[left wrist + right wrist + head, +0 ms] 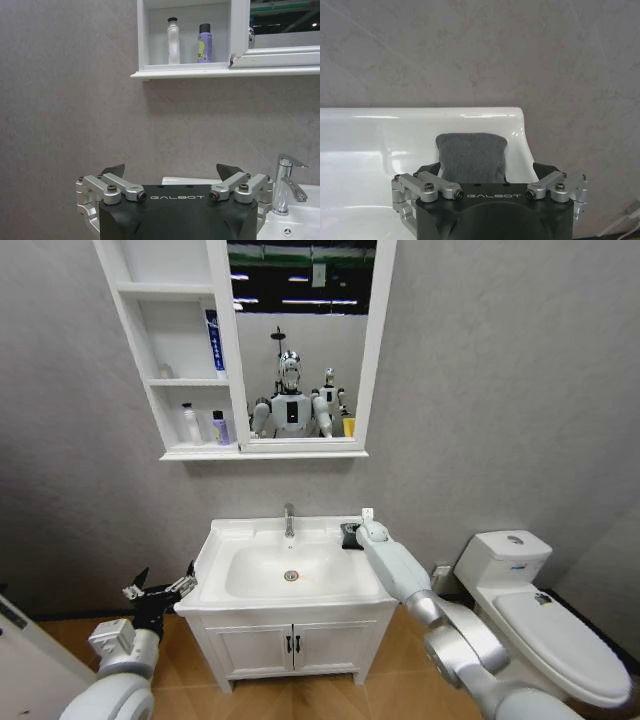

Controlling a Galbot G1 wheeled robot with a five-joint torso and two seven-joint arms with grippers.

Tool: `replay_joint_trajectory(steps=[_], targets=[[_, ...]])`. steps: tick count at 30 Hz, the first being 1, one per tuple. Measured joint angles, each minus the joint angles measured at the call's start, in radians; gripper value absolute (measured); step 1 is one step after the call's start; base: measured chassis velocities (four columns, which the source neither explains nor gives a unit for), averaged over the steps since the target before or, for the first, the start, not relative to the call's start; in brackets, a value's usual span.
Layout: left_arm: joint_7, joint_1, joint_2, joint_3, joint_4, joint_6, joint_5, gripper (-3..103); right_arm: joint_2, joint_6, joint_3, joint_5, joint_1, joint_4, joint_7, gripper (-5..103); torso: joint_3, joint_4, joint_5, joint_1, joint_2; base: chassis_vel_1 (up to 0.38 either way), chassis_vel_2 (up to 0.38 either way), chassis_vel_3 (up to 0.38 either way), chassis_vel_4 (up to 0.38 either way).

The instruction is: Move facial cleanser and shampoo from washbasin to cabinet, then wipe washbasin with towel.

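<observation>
Next, my right gripper grabs the towel by its edge (474, 179), so the dark grey towel's broad side (472, 154) stays free to wipe the washbasin.
The towel (471, 155), a dark folded cloth, lies on the washbasin's (212, 565) back right corner, where it also shows from the head (349, 534). My right gripper (486, 169) is open just in front of the towel, its fingers spread wider than the cloth; from the head it appears as (363, 531). My left gripper (163, 589) hangs open and empty left of the washbasin, facing the wall (171, 170). A white bottle (173, 42) and a purple bottle (204, 44) stand in the cabinet's (265, 453) lowest niche; which is cleanser or shampoo I cannot tell.
A blue tube (214, 340) leans in the middle niche. The chrome tap (289, 520) rises behind the bowl. A white toilet (545, 620) stands close on the right, and the floor vanity doors (290, 645) are below the washbasin. The mirror (300, 340) reflects the robot.
</observation>
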Motion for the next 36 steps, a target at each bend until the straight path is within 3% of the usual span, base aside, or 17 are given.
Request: replay_joint_trajectory(steps=[3, 8, 30, 36], targets=[[0.0, 0.0, 0.0, 0.0, 0.0, 0.0, 0.0, 100, 0.008, 0.028, 0.015, -0.029, -0.001, -0.015, -0.002, 100, 0.0, 0.0001, -0.0001, 0.0, 0.0, 0.0, 0.0, 0.0, 0.0], [0.001, 0.0, 0.0, 0.0, 0.0, 0.0, 0.0, 100, -0.035, 0.049, -0.022, -0.027, -0.08, 0.119, 0.016, 100, 0.0, -0.0004, 0.0001, 0.0, 0.0, 0.0, 0.0, 0.0, 0.0], [0.0, 0.0, 0.0, 0.0, 0.0, 0.0, 0.0, 100, -0.071, 0.024, -0.035, -0.04, -0.16, 0.225, 0.01, 100, 0.0, -0.0002, 0.0, -0.001, 0.0, -0.025, 0.016, 0.029, -0.024], [0.001, 0.0, 0.0, 0.0, 0.0, 0.0, 0.0, 100, -0.068, 0.036, -0.061, -0.024, -0.169, 0.249, 0.052, 100, 0.0, -0.0003, -0.0003, 0.001, 0.0, -0.159, 0.156, 0.179, -0.153]])
